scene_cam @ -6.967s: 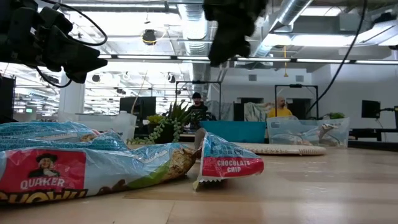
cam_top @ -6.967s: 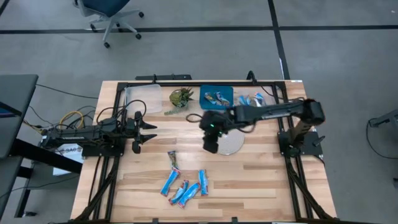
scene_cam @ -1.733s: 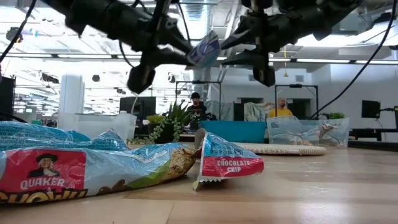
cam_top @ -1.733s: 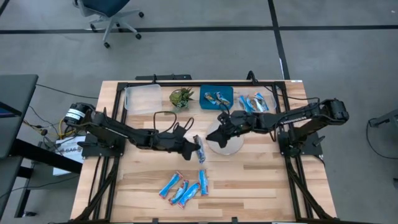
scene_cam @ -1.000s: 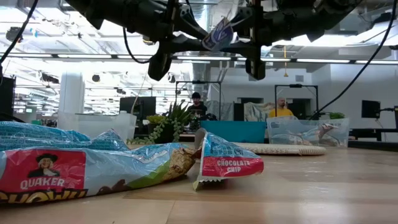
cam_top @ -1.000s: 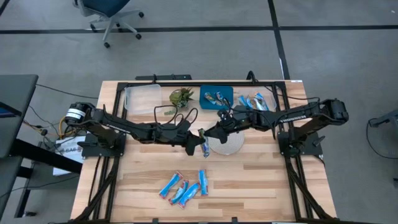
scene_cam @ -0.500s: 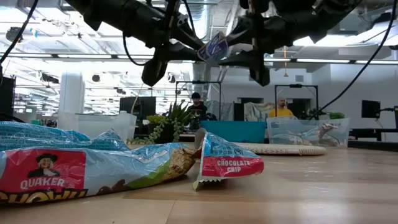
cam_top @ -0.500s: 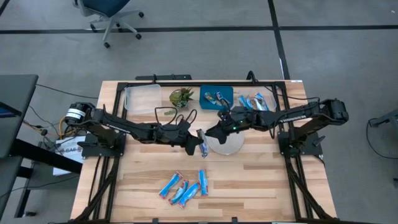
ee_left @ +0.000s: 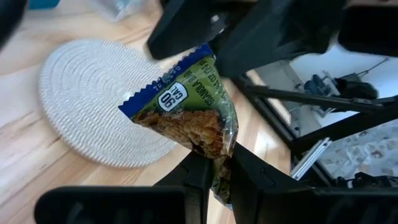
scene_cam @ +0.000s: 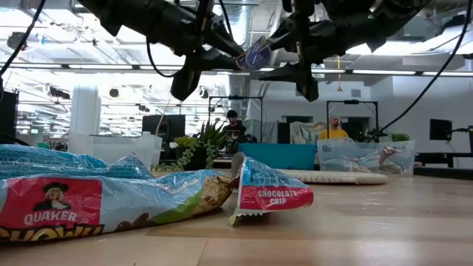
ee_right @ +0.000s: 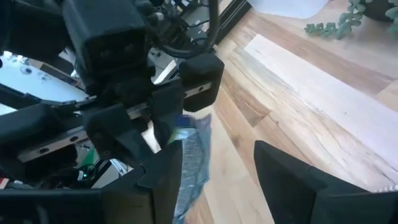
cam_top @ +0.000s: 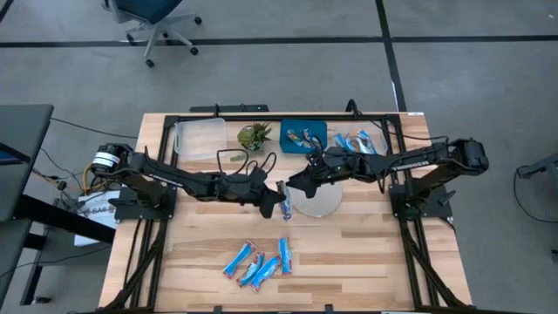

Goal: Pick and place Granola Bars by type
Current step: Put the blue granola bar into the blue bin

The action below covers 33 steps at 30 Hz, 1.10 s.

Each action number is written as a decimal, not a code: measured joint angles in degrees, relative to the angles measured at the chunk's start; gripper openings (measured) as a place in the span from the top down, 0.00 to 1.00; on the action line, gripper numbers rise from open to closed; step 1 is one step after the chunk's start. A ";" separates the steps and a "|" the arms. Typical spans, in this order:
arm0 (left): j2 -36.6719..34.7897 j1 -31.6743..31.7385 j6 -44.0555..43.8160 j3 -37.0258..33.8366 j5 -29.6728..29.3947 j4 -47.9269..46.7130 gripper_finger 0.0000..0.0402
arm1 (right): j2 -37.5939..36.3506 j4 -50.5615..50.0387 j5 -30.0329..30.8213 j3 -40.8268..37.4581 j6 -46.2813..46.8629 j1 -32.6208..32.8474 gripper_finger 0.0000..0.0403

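Note:
My right gripper reaches the granola bar next and grabs it by its loose end (ee_right: 193,180), to sort it into the blue tray.
A granola bar (ee_left: 189,106) in a blue and green wrapper hangs above the table beside the round woven mat (cam_top: 318,201), with my left gripper (cam_top: 277,205) shut on it. My right gripper (cam_top: 290,186) reaches in from the table's right and is open. In the left wrist view its two dark fingers stand on either side of the bar's far end (ee_left: 202,56). Whether they touch that end I cannot tell. Several blue granola bars (cam_top: 259,262) lie flat on the table near its front edge, and two of them (scene_cam: 270,188) fill the low view's foreground. My left gripper pinches the bar's near end (ee_left: 219,165) between its two fingers. The fingers come at it roughly level from the table's left. The bar sticks out beyond the fingertips, tilted, lifted clear of the table and the mat.
Along the far edge stand an empty clear container (cam_top: 199,138), a small green plant (cam_top: 254,136), a blue tray (cam_top: 324,129) holding bars and a clear bin (cam_top: 377,131) holding bars. Bare wood lies between the mat and the bars near the front.
In the low view my right gripper's fingers have spread wider around the far end of the held bar. My left gripper has stayed closed on the bar.

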 joint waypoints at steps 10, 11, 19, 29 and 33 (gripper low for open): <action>0.00 2.06 2.14 0.00 1.23 2.11 0.92 | 0.00 3.25 -4.48 0.00 -0.44 0.00 0.49; 0.00 2.31 2.18 0.00 1.40 2.41 0.92 | 0.00 4.01 -5.04 0.00 -0.46 0.00 0.49; 0.00 2.84 5.33 0.00 2.70 7.12 0.92 | 0.00 4.42 -5.09 0.00 -0.48 -0.09 0.52; 0.00 2.89 5.89 0.00 2.42 7.61 0.92 | 0.00 6.32 -5.37 0.00 -0.52 -1.37 0.63; 0.00 2.89 5.89 0.00 1.67 7.54 0.92 | 0.00 6.43 -5.37 0.00 -0.52 -1.46 0.73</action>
